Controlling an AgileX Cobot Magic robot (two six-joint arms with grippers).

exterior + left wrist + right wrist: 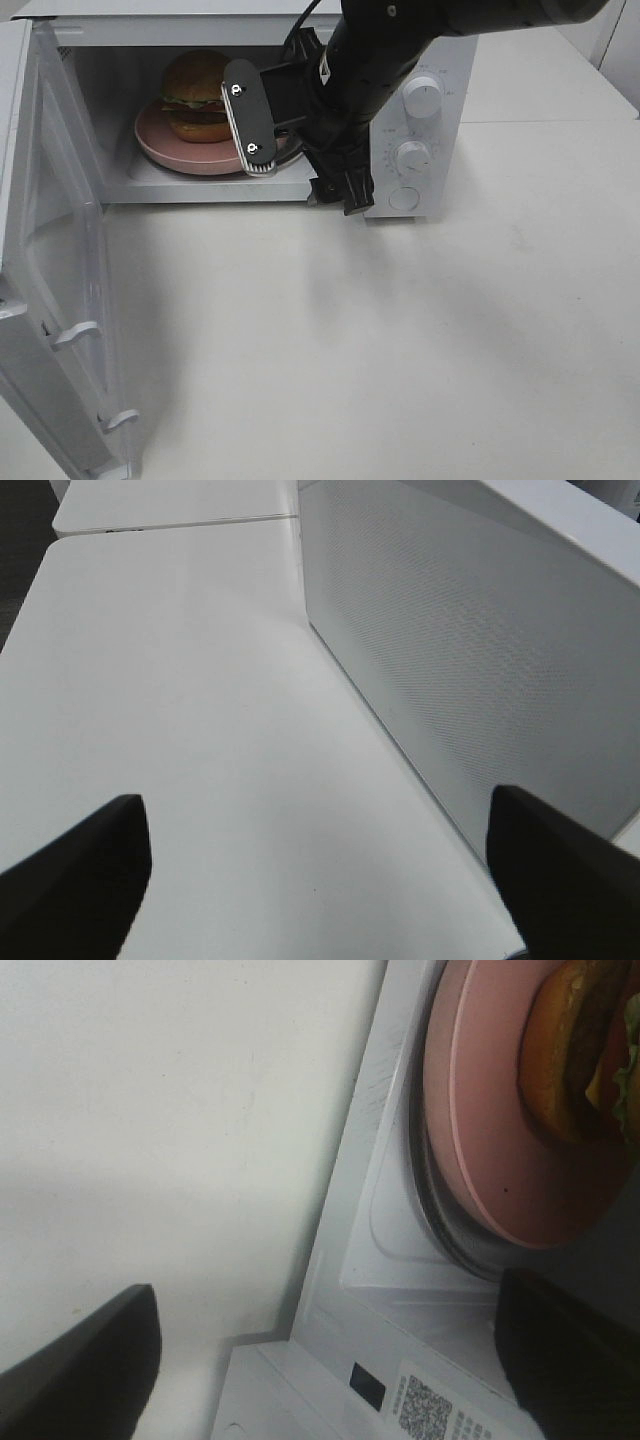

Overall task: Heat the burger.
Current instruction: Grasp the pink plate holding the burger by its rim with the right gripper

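My right gripper will take the burger (197,95) out of the open microwave, so next it needs to grab the pink plate by its rim (220,166).
The burger (197,95), with a golden bun, lettuce and a dark patty, sits on a pink plate (160,148) inside the open white microwave (440,60). In the right wrist view the burger (580,1050) and the plate (490,1130) lie on the turntable just past the cavity's front sill. My right gripper (340,195) hangs at the lower right corner of the opening, in front of the plate, open and empty (330,1360). My left gripper (320,880) is open and empty over the table, beside a white dotted panel (470,650). It is out of the exterior view.
The microwave door (60,300) is swung wide open on the left, reaching to the table's front. Two knobs (423,95) and a button are on the microwave's right panel. The white table (400,340) spreads out in front.
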